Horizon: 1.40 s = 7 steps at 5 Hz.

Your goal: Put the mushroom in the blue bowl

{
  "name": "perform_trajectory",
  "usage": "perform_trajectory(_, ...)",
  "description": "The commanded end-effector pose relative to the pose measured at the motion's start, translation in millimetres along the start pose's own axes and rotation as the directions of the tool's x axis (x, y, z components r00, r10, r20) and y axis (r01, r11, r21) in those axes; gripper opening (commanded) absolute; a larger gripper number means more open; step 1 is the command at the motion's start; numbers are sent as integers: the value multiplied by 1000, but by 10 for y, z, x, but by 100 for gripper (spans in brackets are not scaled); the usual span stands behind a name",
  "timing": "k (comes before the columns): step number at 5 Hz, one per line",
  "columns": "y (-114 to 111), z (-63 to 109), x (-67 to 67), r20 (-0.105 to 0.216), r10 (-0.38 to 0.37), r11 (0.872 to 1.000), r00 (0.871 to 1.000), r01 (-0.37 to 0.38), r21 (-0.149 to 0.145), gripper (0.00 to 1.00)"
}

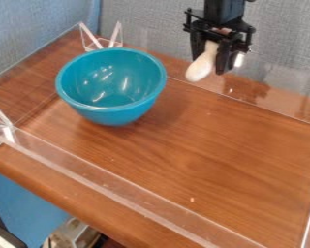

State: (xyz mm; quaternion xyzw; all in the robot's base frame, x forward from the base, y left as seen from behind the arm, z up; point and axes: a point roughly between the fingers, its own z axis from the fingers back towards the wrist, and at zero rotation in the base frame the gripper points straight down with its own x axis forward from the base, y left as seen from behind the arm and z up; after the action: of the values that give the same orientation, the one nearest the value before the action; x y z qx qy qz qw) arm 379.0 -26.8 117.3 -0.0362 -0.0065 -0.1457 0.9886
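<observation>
The cream stem hangs above the table and opening now would miss, so it is too early to release. The mushroom (198,66) goes toward the blue bowl's rim (163,76) first.
The blue bowl (111,85) sits on the wooden table at the left, upright and empty as far as I can see. My gripper (215,56) hangs above the far side of the table, to the right of the bowl and well clear of it. It is shut on the mushroom (198,66), whose cream-white stem sticks out down and left between the black fingers. The reddish-brown cap is mostly hidden inside the fingers.
A clear acrylic wall (144,174) edges the wooden table (197,145) at the front and sides. A blue-grey panel stands behind the bowl. A bright wall lies behind the gripper.
</observation>
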Motion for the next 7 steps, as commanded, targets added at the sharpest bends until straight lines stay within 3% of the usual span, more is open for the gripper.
perform_trajectory(1,-57,227,76,66,-27,1000,997,26,10,0)
perform_trajectory(5,-149,219,125,64,-68,997,996,69,-14,0)
perform_trajectory(6,48,277,-43,66,9,1000,998,-9,-8,0)
perform_trajectory(7,336,291,-281,61,108,994,992,-108,-5,0)
